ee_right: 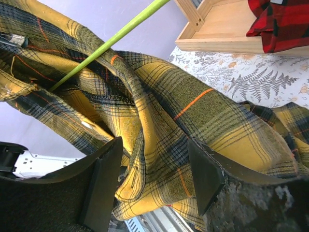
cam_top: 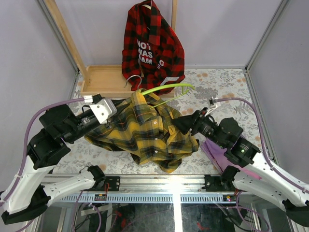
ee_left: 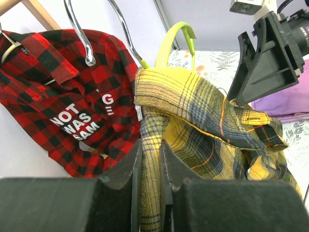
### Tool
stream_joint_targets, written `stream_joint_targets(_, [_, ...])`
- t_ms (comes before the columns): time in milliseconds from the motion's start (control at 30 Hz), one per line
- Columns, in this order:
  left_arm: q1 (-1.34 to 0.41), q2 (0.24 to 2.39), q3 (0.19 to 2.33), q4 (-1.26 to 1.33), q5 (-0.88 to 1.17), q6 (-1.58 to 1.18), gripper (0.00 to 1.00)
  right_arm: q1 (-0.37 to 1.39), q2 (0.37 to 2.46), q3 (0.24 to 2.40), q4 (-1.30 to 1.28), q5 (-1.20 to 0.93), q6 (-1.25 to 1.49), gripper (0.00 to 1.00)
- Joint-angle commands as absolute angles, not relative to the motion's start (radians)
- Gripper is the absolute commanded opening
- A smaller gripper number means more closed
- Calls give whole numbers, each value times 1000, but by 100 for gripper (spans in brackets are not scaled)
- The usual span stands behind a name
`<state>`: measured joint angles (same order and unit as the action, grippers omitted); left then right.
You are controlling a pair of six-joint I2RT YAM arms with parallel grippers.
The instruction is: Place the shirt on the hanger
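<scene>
My right gripper grabs the shirt's open edge beside the hanger's end next, which leaves that end of the hanger free for the shirt to slip over.
The yellow and dark plaid shirt (cam_top: 149, 133) is held bunched above the table between both arms. The lime-green hanger (cam_top: 169, 90) pokes out of its upper edge, hook toward the back left. My left gripper (cam_top: 117, 109) is shut on a fold of the shirt (ee_left: 193, 121), pinched between its fingers (ee_left: 150, 162); the hanger's hook (ee_left: 175, 41) rises behind the collar. My right gripper (cam_top: 177, 123) is open at the shirt's right side. In the right wrist view the shirt (ee_right: 159, 111) hangs between its spread fingers (ee_right: 154, 169), and the hanger's rod (ee_right: 111, 41) runs into the cloth.
A red-and-black plaid shirt (cam_top: 152, 46) hangs on the wooden rack (cam_top: 104, 79) at the back, with the green hanger's metal hook in front of it. A purple cloth (cam_top: 216, 151) lies under my right arm. Side walls close in left and right.
</scene>
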<state>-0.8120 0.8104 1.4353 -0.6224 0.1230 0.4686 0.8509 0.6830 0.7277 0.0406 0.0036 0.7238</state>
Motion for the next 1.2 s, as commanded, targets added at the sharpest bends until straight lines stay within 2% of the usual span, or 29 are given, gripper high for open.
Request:
stream_joint_targets(0, [-813,803,1452,-479,113,463,0,853,709,721,233,-24,777,62])
stream_joint_targets(267, [-811,805,1453,-477,107,457,0,853,748,684,288,-73,826,51])
stream_joint_targets(733, [-812,833,1451,-463,86,458,0,855,744,623,291,-107,880,48])
stream_joint_targets(1167, [-812,854,1448,-480,30,470,0,861,737,628,306,-106,900,57])
